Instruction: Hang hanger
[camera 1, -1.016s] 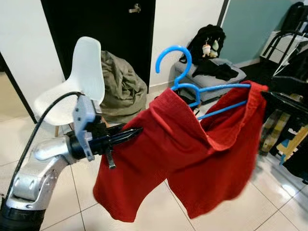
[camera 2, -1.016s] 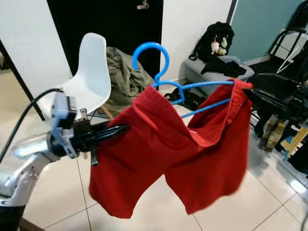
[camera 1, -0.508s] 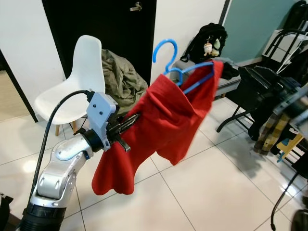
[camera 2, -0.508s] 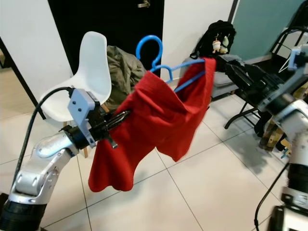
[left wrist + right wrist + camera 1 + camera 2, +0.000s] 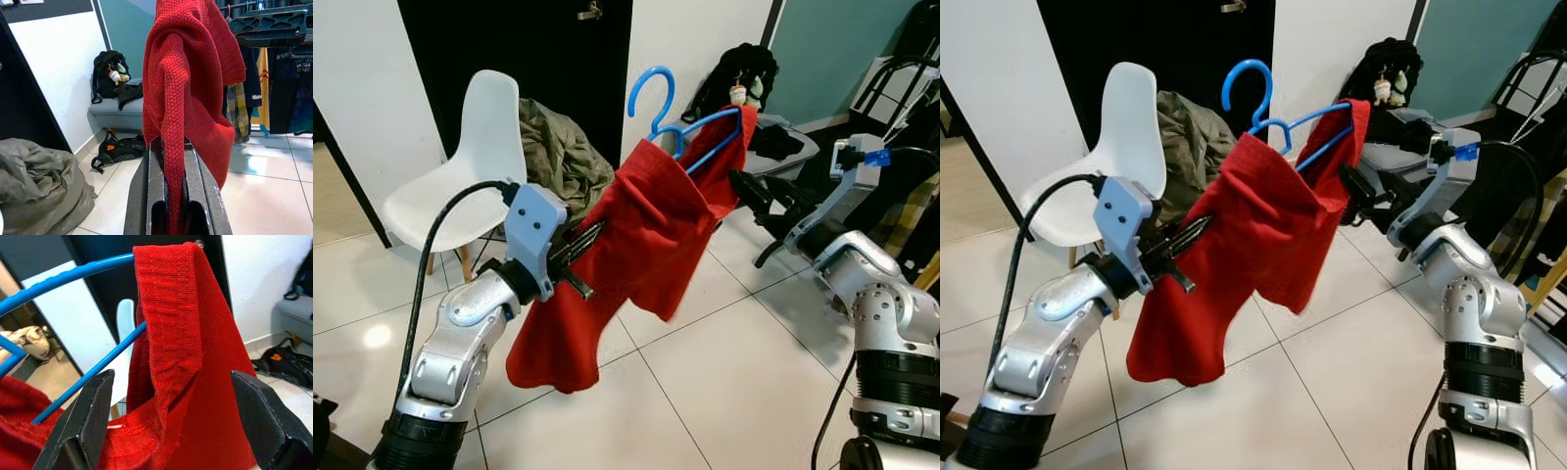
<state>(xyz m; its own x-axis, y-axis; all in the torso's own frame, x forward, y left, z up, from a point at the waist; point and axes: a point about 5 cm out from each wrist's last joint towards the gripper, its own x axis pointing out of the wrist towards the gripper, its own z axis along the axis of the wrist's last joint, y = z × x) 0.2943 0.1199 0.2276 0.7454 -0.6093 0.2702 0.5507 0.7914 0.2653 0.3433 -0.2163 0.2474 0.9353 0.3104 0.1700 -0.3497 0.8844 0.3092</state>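
My right gripper is to grab the red shorts next, taking them by their waistband hem (image 5: 742,132), so that it can settle them on the blue hanger (image 5: 653,96).
Red shorts (image 5: 646,220) hang on a blue plastic hanger (image 5: 653,96), whose hook stands up above them. My left gripper (image 5: 585,238) is shut on a fold of the red cloth and holds shorts and hanger up in the air; the left wrist view shows the cloth pinched between its fingers (image 5: 152,169). My right gripper (image 5: 751,191) sits open just right of the shorts' far end. In the right wrist view its fingers (image 5: 85,423) stand wide apart, with the hanger bar (image 5: 73,275) and the waistband (image 5: 171,313) beyond them, untouched.
A white chair (image 5: 480,147) and an olive beanbag (image 5: 563,162) stand before a black door. A grey bench (image 5: 773,147) holds a black backpack (image 5: 744,73). A black clothes rack (image 5: 901,78) with hung clothes (image 5: 274,73) is on the right. The floor is tiled.
One second ago the shorts were stretched between both grippers. The right gripper has come off the far end and opened; the shorts now hang bunched from the left gripper. The camera has shifted too.
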